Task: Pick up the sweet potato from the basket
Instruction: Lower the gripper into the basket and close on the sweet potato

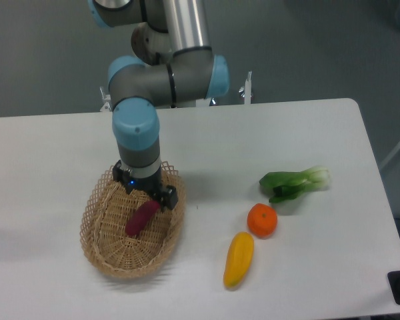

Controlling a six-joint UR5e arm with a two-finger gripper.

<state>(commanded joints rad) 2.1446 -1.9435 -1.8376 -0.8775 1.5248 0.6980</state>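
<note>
My gripper is about to pick up the sweet potato by its upper end (pixel 151 207) and take it from the basket.
The magenta-purple sweet potato (pixel 141 219) lies tilted inside the tan wicker basket (pixel 97 227) at the left front of the table. My gripper (pixel 147 192) points straight down over the back half of the basket. Its two dark fingers stand apart, one on each side of the sweet potato's upper end. The jaws look open, and I cannot tell whether a finger touches the potato. The potato's top tip is partly hidden by the gripper.
A yellow-orange elongated vegetable (pixel 239 259) lies on the white table to the right of the basket. An orange (pixel 262 221) sits just behind it, and a green bok choy (pixel 295 183) lies further back right. The table's front edge is close to the basket.
</note>
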